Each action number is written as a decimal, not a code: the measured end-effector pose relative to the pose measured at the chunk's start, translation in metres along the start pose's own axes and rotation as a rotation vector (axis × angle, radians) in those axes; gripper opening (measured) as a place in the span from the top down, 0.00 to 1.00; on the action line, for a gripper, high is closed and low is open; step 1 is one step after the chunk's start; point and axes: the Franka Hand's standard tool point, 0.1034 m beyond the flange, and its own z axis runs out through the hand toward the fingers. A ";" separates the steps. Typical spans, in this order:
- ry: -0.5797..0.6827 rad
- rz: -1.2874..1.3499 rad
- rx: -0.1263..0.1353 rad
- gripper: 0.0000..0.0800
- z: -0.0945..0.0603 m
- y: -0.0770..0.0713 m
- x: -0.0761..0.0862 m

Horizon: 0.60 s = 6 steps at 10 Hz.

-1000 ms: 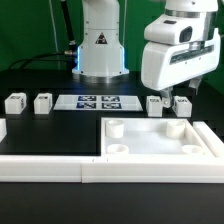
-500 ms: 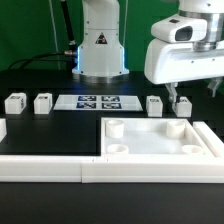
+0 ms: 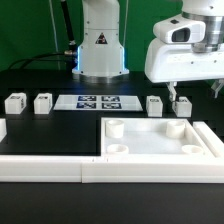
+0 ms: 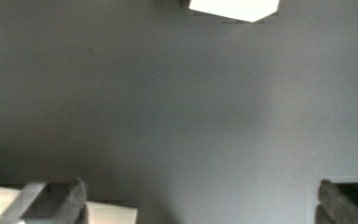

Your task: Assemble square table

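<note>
I need to grab the white leg by its square body (image 3: 181, 107) with my gripper next, so its end stays free for the tabletop's corner socket.
The white square tabletop (image 3: 160, 140) with raised rim and round corner sockets lies on the black table at the exterior view's right front. Four small white legs stand behind it: two on the left (image 3: 15, 102) (image 3: 42, 102) and two on the right (image 3: 155, 105) (image 3: 183, 105). My gripper (image 3: 190, 88) hangs open and empty above the rightmost leg, clear of it. In the wrist view the gripper (image 4: 202, 205) shows its fingers (image 4: 51, 200) wide apart over dark table. A white piece (image 4: 233, 8) and another white piece (image 4: 108, 213) beside one finger show; I cannot tell which parts they are.
The marker board (image 3: 97, 101) lies flat between the two pairs of legs. A long low white border wall (image 3: 50, 168) runs along the front edge. The robot base (image 3: 100, 40) stands at the back centre.
The gripper has shifted slightly toward the exterior view's right, away from the rightmost leg. The legs and tabletop have not moved.
</note>
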 end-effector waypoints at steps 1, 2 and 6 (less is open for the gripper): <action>-0.079 0.010 0.014 0.19 0.004 -0.003 -0.002; -0.127 0.006 0.019 0.19 0.011 -0.004 -0.003; -0.344 0.006 0.000 0.19 0.018 -0.001 -0.009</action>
